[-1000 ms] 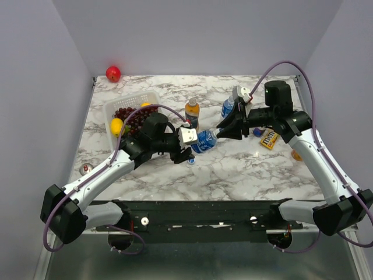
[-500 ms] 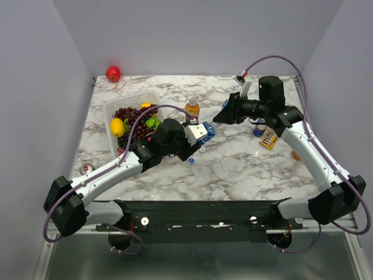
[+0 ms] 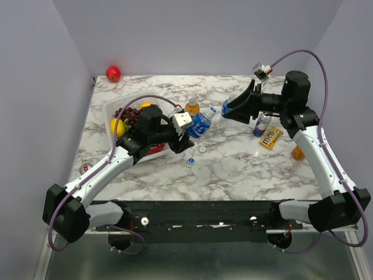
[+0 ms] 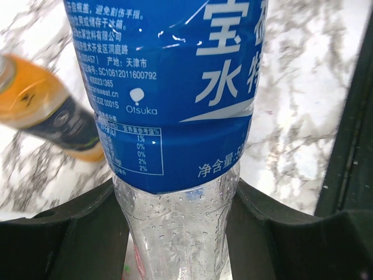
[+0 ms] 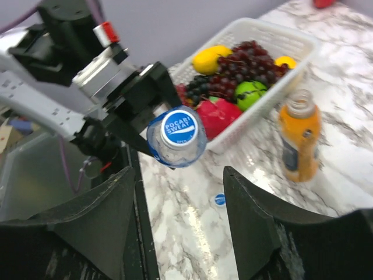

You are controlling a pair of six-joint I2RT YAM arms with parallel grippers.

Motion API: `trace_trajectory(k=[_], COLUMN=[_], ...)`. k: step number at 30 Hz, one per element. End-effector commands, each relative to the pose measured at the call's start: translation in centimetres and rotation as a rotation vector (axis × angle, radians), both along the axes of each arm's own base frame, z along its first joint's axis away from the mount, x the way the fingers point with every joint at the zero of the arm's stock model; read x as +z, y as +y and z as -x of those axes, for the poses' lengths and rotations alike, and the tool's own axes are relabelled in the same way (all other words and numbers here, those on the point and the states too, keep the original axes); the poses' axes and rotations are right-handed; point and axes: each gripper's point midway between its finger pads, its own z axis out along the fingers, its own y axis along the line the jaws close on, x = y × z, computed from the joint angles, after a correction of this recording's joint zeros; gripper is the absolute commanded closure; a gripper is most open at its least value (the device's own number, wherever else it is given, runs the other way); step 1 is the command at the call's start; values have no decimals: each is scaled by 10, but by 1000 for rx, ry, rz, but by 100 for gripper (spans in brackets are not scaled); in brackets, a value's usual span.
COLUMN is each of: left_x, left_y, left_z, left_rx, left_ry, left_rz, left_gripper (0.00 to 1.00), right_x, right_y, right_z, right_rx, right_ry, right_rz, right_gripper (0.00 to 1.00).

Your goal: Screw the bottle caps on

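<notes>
The blue-label bottle is to be set upright, so its base should stay free. My right gripper should reach the bottle and grab its capped neck end (image 3: 209,112).
My left gripper (image 3: 191,129) is shut on the lower body of a clear bottle with a blue label (image 3: 201,123) and holds it tilted above the table. In the left wrist view the bottle (image 4: 169,87) fills the space between the fingers (image 4: 76,233). A blue cap (image 5: 178,129) sits on its neck, facing my right gripper (image 5: 179,175), which is open and empty just short of it (image 3: 226,111). An uncapped orange-drink bottle (image 3: 192,107) stands behind. A loose blue cap (image 3: 191,160) and a white cap (image 3: 201,149) lie on the table. A second blue-label bottle (image 3: 229,102) is partly hidden by the right gripper.
A white basket (image 3: 109,108) of grapes and fruit stands at the left. A red-blue can (image 3: 262,123), a yellow candy packet (image 3: 271,137) and an orange object (image 3: 297,153) are on the right. A red apple (image 3: 113,73) lies at the back left corner.
My right gripper has let go at the bottle's neck and drawn back to the right. My left arm has swung the bottle back and up, toward the basket side.
</notes>
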Motion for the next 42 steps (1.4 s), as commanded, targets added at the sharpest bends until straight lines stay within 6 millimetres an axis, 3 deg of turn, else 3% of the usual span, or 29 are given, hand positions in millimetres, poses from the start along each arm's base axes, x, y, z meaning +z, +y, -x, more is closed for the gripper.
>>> trace_trajectory(k=[1,14,20,25,33,36,38,39,40,42], left_x=[37,37,38,38,35,26,24,27,24,26], left_y=[-23,-32,-33,-33,-33,-35,-48,-48,-53,-63], left_z=[22,21,19,19,14,3,11,0,1,1], left_rx=[-201,-233,-230,-228,-196,-88,-39,54,83,113], left_ry=[-21,-9,-19,-26,-26,-88,-133,-181,-158,-135], left_rz=[102,110,117,122,128,80,64,59,67,100], left_gripper=[100,100,100,100,100,100,100,100,100,100], right_x=[11,21,13,6,0,7,9,12,10,16], right_y=[11,34,43,44,45,40,35,34,29,30], right_z=[31,32,34,32,21,4,-14,-19,-31,-35], right_rx=[220,261,273,259,182,34,-102,-139,-234,-262], right_ry=[-116,-138,-118,-97,-57,-55,-64,-76,-73,-112], right_rz=[-69,-119,-116,-108,-111,-114,-94,-84,-58,-52], right_gripper=[30,32,40,41,70,85,90,92,93,96])
